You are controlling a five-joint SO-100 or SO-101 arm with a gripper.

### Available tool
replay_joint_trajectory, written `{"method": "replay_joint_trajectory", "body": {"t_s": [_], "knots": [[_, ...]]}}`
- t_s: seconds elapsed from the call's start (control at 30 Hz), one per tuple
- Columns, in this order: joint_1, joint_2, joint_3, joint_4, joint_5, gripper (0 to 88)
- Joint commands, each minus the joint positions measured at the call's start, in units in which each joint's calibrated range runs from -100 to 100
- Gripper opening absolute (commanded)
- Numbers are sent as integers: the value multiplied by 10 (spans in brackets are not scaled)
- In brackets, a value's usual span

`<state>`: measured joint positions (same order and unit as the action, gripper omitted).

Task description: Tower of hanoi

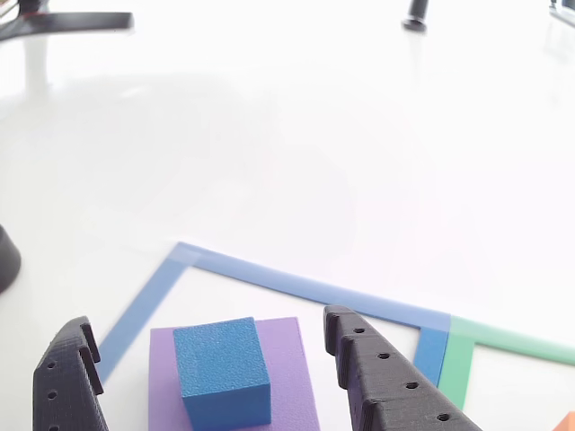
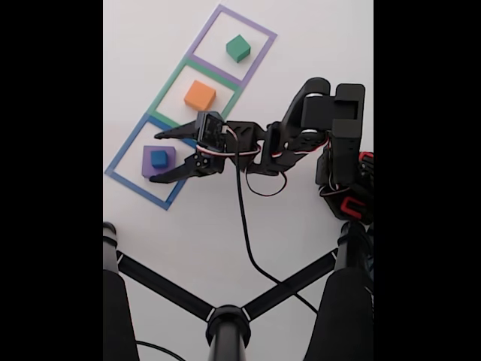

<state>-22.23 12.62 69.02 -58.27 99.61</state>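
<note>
Next, my gripper grabs the small blue cube [image 1: 222, 370] by its sides to move it onto the green cube, and leaves the purple block [image 1: 292, 368] free.
The small blue cube [image 1: 222, 370] [image 2: 158, 158] sits on the flat purple block [image 1: 292, 368] [image 2: 148, 170], inside the blue tape square. My gripper [image 1: 208, 320] [image 2: 155, 158] is open, one black finger on each side of this stack with gaps to the cube. In the fixed view the orange block [image 2: 199, 95] lies alone in the green tape square, and the green block [image 2: 238, 48] lies alone in the purple tape square. A sliver of the orange block [image 1: 567, 422] shows at the lower right corner of the other view.
Three tape squares run in a diagonal row: blue outline [image 1: 305, 287] [image 2: 124, 154], green outline [image 1: 503, 341] [image 2: 169, 90], purple outline [image 2: 259, 30]. The arm's base [image 2: 342, 143] stands right of them. Black stand legs [image 2: 225, 320] and a cable [image 2: 252, 248] cross the near table.
</note>
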Motion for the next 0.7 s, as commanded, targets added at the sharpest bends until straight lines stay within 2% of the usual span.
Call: {"method": "replay_joint_trajectory", "body": {"t_s": [0.0,0.67], "knots": [[-6,0,-17,-16,4,293],[-16,20,-11,-16,4,274]]}}
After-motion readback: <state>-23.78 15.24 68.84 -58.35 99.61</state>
